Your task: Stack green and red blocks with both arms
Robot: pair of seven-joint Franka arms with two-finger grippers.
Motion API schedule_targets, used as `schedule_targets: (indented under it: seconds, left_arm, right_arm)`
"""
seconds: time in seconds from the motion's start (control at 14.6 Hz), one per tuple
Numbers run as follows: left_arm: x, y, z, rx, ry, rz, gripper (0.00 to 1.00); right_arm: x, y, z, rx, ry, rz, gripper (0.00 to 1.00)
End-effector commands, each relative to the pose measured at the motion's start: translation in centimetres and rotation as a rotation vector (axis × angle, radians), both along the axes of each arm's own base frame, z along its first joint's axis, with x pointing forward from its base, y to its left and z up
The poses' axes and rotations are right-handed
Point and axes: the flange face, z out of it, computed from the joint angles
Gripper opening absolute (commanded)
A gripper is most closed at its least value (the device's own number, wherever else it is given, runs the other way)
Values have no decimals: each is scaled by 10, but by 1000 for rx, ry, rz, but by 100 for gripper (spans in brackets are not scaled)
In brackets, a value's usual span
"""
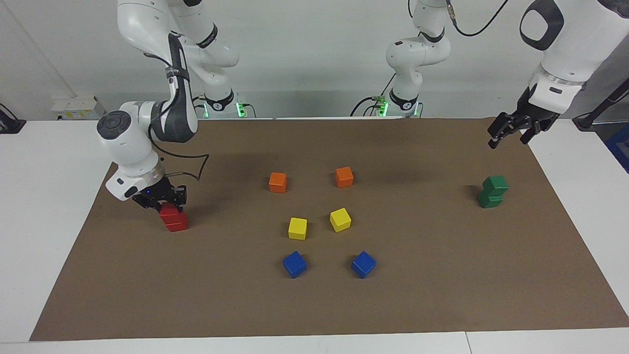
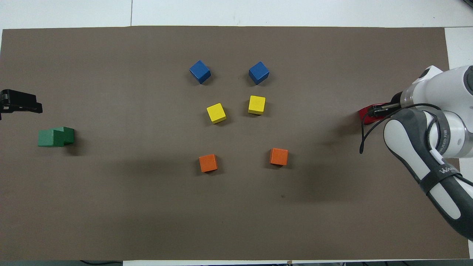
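Observation:
I should open my right gripper now. The upper red block [image 2: 365, 112] is on the lower red block, so the upper red block would stay standing.
Two red blocks [image 1: 176, 222] form a slightly offset stack at the right arm's end of the mat, seen partly as a red block [image 2: 365, 112] in the overhead view. My right gripper [image 1: 167, 204] [image 2: 380, 109] is shut on the upper red block [image 1: 169, 211], which rests on the lower one. At the left arm's end stand two green blocks [image 1: 493, 191] [image 2: 55, 136], one on the other and also offset. My left gripper [image 1: 507, 140] [image 2: 22, 105] hangs open and empty, high over the mat's edge, well apart from the green stack.
In the middle of the brown mat [image 1: 442, 275] lie two orange cubes [image 1: 277, 182] [image 1: 344, 177], two yellow cubes [image 1: 297, 228] [image 1: 340, 219] and two blue cubes [image 1: 294, 264] [image 1: 363, 264]. White table borders the mat at both ends.

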Motion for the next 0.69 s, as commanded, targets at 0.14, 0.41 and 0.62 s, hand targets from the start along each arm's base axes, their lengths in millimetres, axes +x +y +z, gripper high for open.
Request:
schedule_targets:
  seconds: [0.14, 0.41, 0.62]
  left_arm:
    - [-19, -10, 20, -10, 51, -7, 100]
    - [-24, -19, 18, -7, 83, -22, 100]
    - [-27, -25, 18, -2, 105, -41, 100]
  right_arm:
    - [1, -2, 0, 14, -34, 2, 100]
    - [1, -2, -1, 14, -35, 5, 100]
    - [2, -1, 4, 14, -20, 5, 100]
